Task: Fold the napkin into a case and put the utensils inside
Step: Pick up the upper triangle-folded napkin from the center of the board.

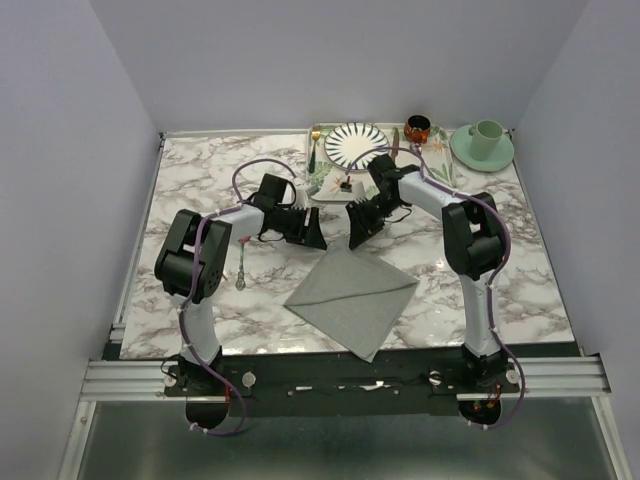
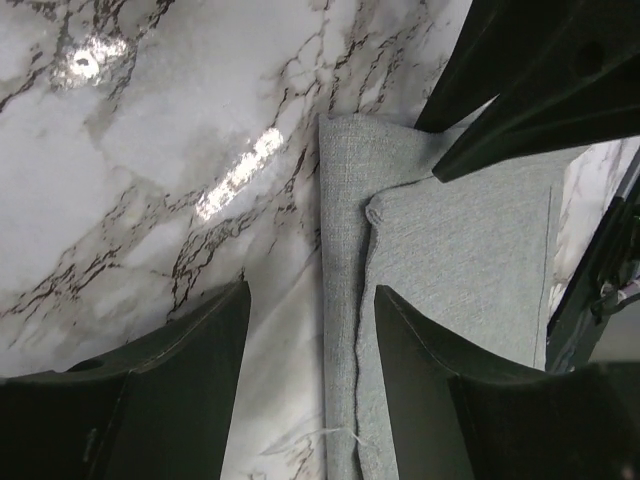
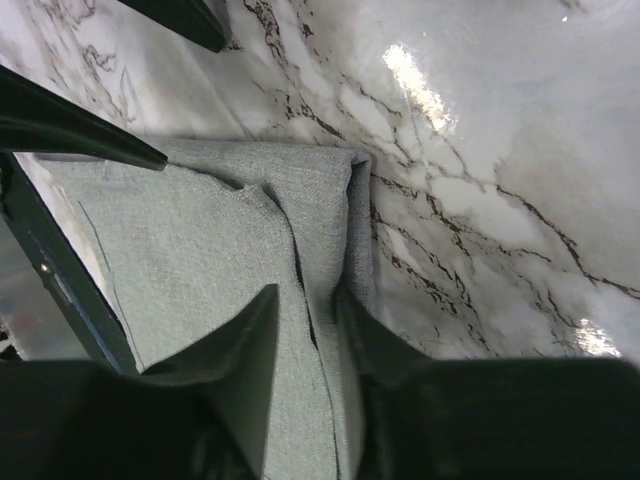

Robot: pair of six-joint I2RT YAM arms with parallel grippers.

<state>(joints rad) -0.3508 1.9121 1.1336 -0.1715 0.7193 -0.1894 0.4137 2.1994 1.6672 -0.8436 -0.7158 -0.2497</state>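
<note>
I should next pinch the napkin's doubled edge (image 1: 327,255) (image 2: 345,285) at its far corner with my left gripper. Then I can turn it over.
The grey napkin (image 1: 352,290) lies as a diamond on the marble table, its far corner partly folded over. My left gripper (image 1: 313,233) is open at that far corner. In the left wrist view its jaws (image 2: 310,370) straddle the napkin's doubled edge (image 2: 345,330), one finger (image 2: 430,380) over the cloth and the other over marble. My right gripper (image 1: 358,230) faces it. In the right wrist view it (image 3: 308,340) is closed narrowly on the napkin's folded edge (image 3: 320,230). A slim utensil (image 1: 240,268) lies left of the napkin, beside the left arm. The fork lies on the tray at the back.
At the back stand a leaf-patterned tray (image 1: 322,183) with a striped plate (image 1: 355,143) and a gold fork (image 1: 313,148), a small dark cup (image 1: 417,127), and a green cup (image 1: 487,133) on a saucer (image 1: 470,155). The table is walled at the sides.
</note>
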